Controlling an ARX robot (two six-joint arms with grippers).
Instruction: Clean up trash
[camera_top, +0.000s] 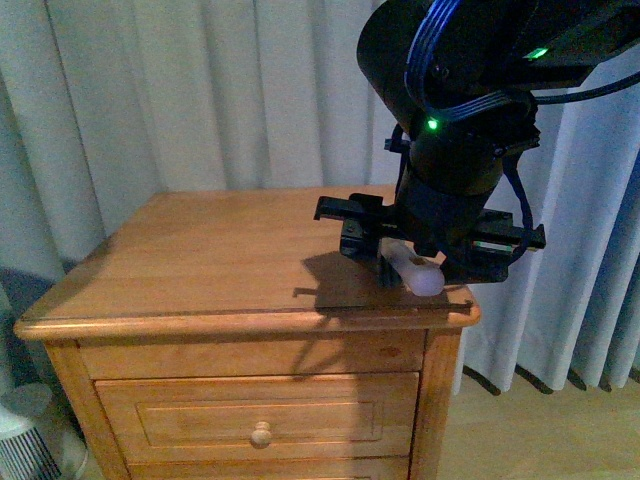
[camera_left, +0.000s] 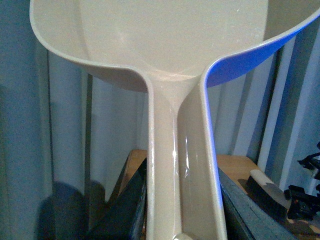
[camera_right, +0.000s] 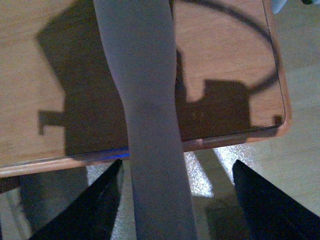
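Note:
The robot's right gripper will next grab the brush by its pale handle (camera_top: 425, 280), which leaves its dark bristles free to sweep up trash.
My left gripper (camera_left: 182, 200) is shut on the handle of the pinkish-beige dustpan (camera_left: 170, 40), which fills the left wrist view with its scoop held up against the curtain. My right gripper (camera_top: 430, 245) hangs over the right front corner of the wooden nightstand (camera_top: 220, 250). Its jaws (camera_right: 180, 200) stand open, with a long grey handle (camera_right: 145, 100) lying between them. The handle's pale end (camera_top: 420, 272) shows in the front view. In the left wrist view a dark brush head (camera_left: 265, 192) shows at the far side. The white wad of trash shows in no view.
Grey curtains (camera_top: 200, 90) hang behind and beside the nightstand. Drawers with a round knob (camera_top: 261, 433) face me. The tabletop's front edge (camera_right: 150, 152) and wooden floor (camera_right: 300, 100) lie under the right gripper. A white fan (camera_top: 25, 440) stands at the lower left.

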